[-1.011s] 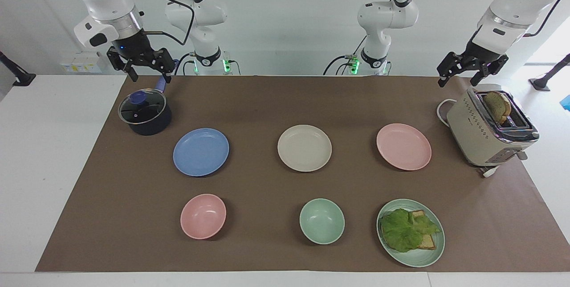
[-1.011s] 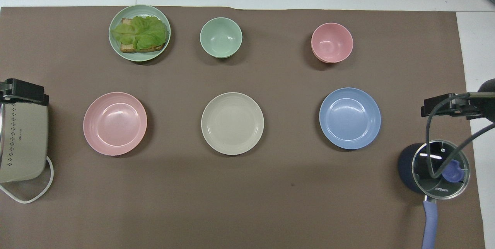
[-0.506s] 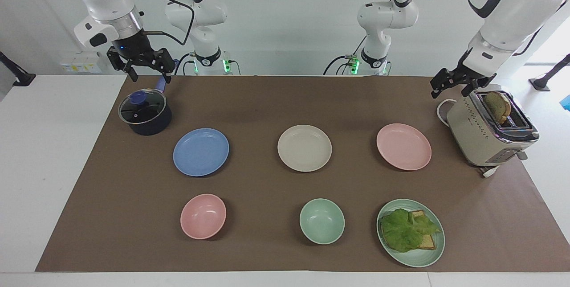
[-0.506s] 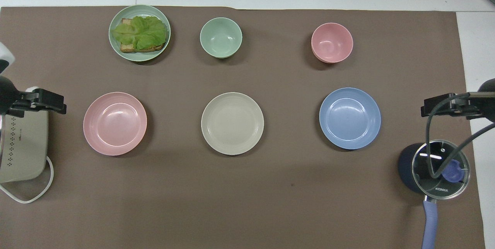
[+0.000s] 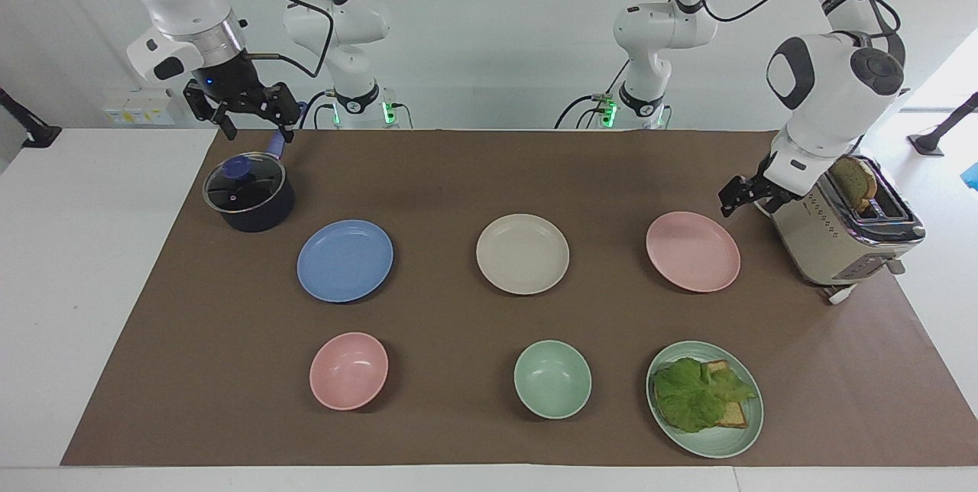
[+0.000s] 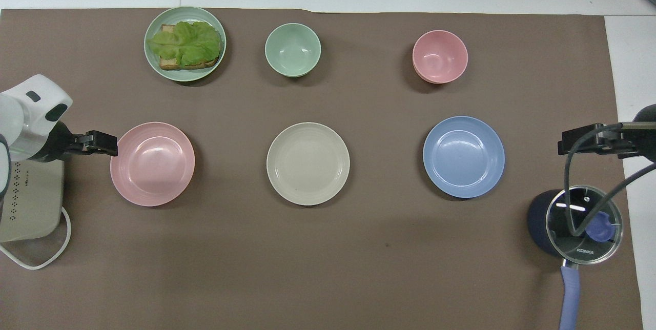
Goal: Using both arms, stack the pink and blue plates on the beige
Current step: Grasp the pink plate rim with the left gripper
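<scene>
My left gripper pinches the pink plate by its thin rim (image 6: pixel 115 157) next, since the pink plate's broad, flat side (image 6: pixel 154 163) is far wider than the gripper's open fingers.
The pink plate (image 5: pixel 693 251) (image 6: pixel 152 164), the beige plate (image 5: pixel 523 254) (image 6: pixel 308 163) and the blue plate (image 5: pixel 344 260) (image 6: pixel 464 157) lie in a row on the brown mat, beige in the middle, each apart from the others. My left gripper (image 5: pixel 733 196) (image 6: pixel 106 144) is open and hangs low between the toaster and the pink plate's rim, holding nothing and not touching the plate. My right gripper (image 5: pixel 258 131) (image 6: pixel 566 145) is open and empty, waiting in the air over the pot.
A beige toaster (image 5: pixel 840 228) with a bread slice stands at the left arm's end. A dark pot (image 5: pixel 248 194) with a glass lid stands at the right arm's end. Farther out lie a pink bowl (image 5: pixel 348 370), a green bowl (image 5: pixel 552 379) and a green plate (image 5: pixel 718 448) with lettuce and bread.
My left arm has swung down from above the toaster, bringing its gripper to the pink plate's rim. The right arm and all the dishes have stayed where they were.
</scene>
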### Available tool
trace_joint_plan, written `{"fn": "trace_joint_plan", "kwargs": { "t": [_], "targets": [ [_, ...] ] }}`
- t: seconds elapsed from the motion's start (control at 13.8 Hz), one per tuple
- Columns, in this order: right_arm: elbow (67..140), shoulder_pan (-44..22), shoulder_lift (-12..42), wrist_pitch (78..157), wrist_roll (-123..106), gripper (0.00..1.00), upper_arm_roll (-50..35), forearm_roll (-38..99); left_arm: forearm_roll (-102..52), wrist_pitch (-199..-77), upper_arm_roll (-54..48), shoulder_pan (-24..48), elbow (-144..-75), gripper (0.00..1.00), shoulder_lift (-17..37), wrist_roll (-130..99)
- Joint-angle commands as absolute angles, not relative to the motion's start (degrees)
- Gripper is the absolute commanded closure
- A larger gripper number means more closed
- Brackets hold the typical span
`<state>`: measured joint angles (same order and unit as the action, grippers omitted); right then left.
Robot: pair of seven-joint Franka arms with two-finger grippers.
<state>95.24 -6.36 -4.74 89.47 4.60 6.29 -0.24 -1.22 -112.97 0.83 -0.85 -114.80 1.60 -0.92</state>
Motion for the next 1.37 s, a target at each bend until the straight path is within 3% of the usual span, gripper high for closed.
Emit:
{"fn": "trace_joint_plan", "kwargs": {
  "t": [0.0,0.29,0.79,0.87,1.16,1.3],
  "targets": [
    [94.22,-5.63,-4.04,89.38,3.6,0.0,6.06,0.62,-1.41,-118.55,0.53,-1.93,-115.93,0.0,5.7,0.17],
    [94.22,-5.63,-4.04,89.38,3.6,0.0,6.06,0.62,-1.41,-123.21,0.53,-4.04,-115.93,0.0,10.45,0.79],
    [94.22,-5.63,-4.04,89.38,3.6,0.0,6.06,0.62,-1.41,-122.17,0.44,-5.45,-119.61,0.0,10.46,0.7],
    [94.22,-5.63,-4.04,89.38,3.6,0.0,6.06,0.62,-1.41,-122.17,0.44,-5.1,-119.79,0.07,10.72,0.7],
    [94.22,-5.63,-4.04,89.38,3.6,0.0,6.06,0.62,-1.41,-122.26,0.44,-4.75,-121.02,0.75,10.55,0.79],
    [94.22,-5.63,-4.04,89.38,3.6,0.0,6.06,0.62,-1.41,-122.17,0.44,-4.83,-121.64,1.0,10.28,0.79]
  ]
}}
